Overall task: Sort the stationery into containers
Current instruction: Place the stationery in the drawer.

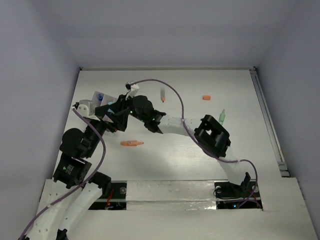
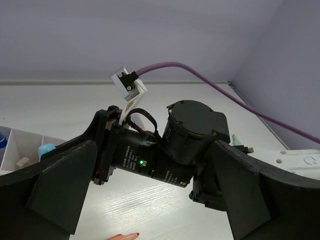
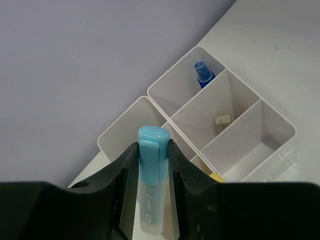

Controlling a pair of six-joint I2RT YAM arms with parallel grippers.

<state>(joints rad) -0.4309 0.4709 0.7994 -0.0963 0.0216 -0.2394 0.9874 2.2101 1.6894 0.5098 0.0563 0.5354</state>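
The right gripper needs to stay closed on the blue highlighter, because the highlighter's lower end hangs over the near edge of the box, beside the section with something yellow (image 3: pixel 216 176). It should lower the highlighter about 6 cm first, then open to let go.
My right gripper (image 3: pixel 152 150) is shut on a blue highlighter (image 3: pixel 151 172) with a light-blue cap, held above the near edge of the white divided box (image 3: pixel 280 125). Inside the box lie a blue-capped bottle (image 3: pixel 203 75), a small eraser (image 3: pixel 222 119) and something yellow (image 3: pixel 216 176). My left gripper (image 2: pixel 160 200) stands wide open and empty beside the right wrist, close to the box (image 1: pixel 96 95). On the table lie an orange pen (image 1: pixel 132 143), a grey pen with an orange tip (image 1: pixel 163 95), a short orange piece (image 1: pixel 206 97) and a green marker (image 1: pixel 222 116).
Both arms crowd the back left of the table next to the box. The right arm's purple cable (image 1: pixel 172 92) loops over the middle. A rail (image 1: pixel 267 120) runs along the table's right edge, and walls close the back and sides.
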